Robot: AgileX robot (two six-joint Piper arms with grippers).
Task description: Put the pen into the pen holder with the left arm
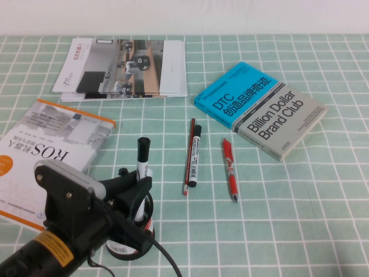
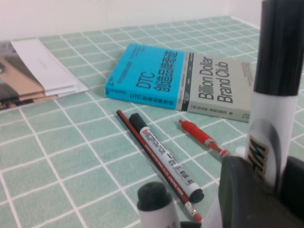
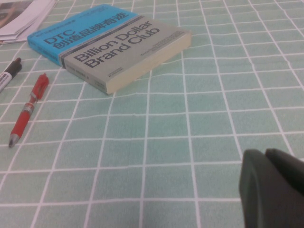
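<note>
The pen's lower end stands inside the pen holder's rim in the high view, so my left gripper should release it now.
My left gripper is shut on the pen, a white marker with a black cap, and holds it upright over the black pen holder, which the gripper mostly hides. In the left wrist view the pen stands between the gripper's two dark fingers. A second capped marker top stands upright beside them. The twin marker lies on the cloth, also visible in the left wrist view. My right gripper is shut and empty, low over the cloth, and out of the high view.
A thin dark-red pencil lies against the twin marker, with a red pen to its right. A blue-and-grey book lies at the back right. Brochures lie at the back. An orange-edged book lies at the left.
</note>
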